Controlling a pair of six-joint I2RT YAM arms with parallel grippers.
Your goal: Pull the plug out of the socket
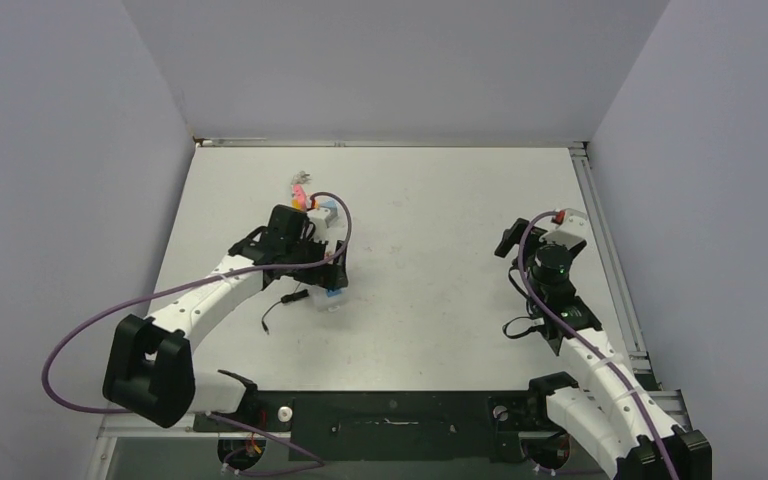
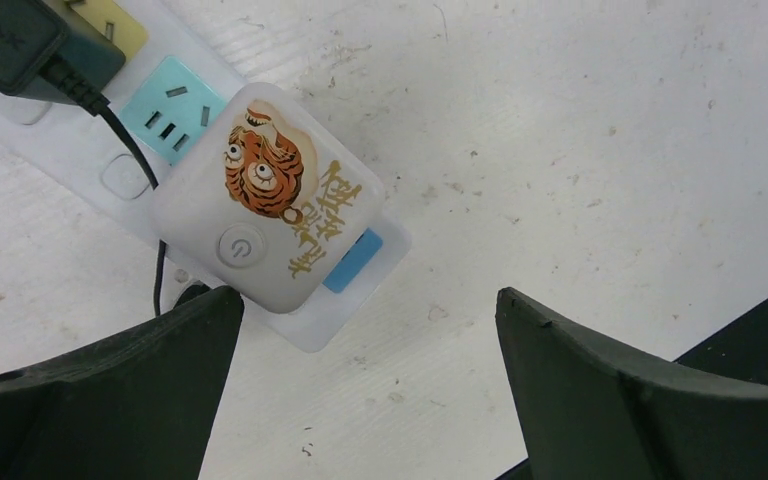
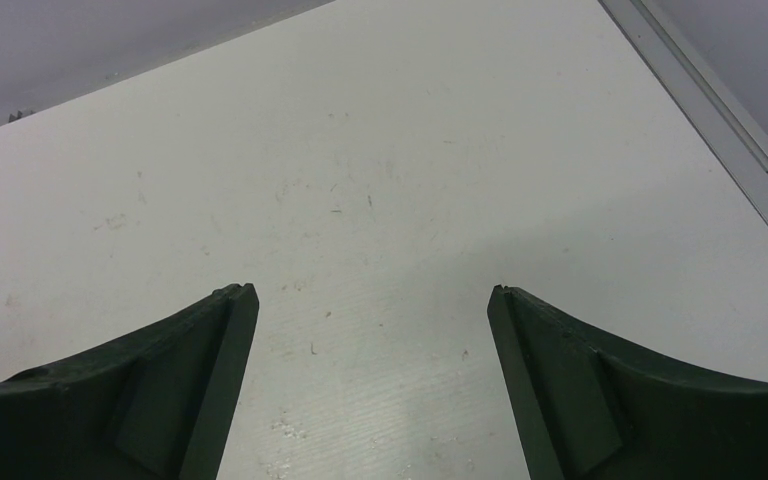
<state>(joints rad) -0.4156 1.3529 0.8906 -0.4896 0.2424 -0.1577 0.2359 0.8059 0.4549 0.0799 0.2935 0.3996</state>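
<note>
I will next grab the white plug with my right gripper by its opposite sides across the socket. Then I will pull it off, and the socket is left for my left gripper.
The white socket strip (image 2: 80,165) lies diagonally at the upper left of the left wrist view, with a blue outlet face (image 2: 170,120) showing. A white square plug with a tiger picture (image 2: 270,205) sits in its end outlet. A black plug (image 2: 20,45) with a thin black cable sits further up the strip. My left gripper (image 2: 370,300) is open and empty, just beyond the strip's end, its left finger (image 2: 110,390) beside the white plug. In the top view the left gripper (image 1: 332,280) hovers over the strip (image 1: 326,213). My right gripper (image 3: 372,290) is open over bare table.
A thin black cable (image 1: 278,308) trails on the table left of the strip's near end. The right arm (image 1: 550,262) stands far to the right, near the metal rail (image 1: 610,250) at the table's right edge. Grey walls enclose the table.
</note>
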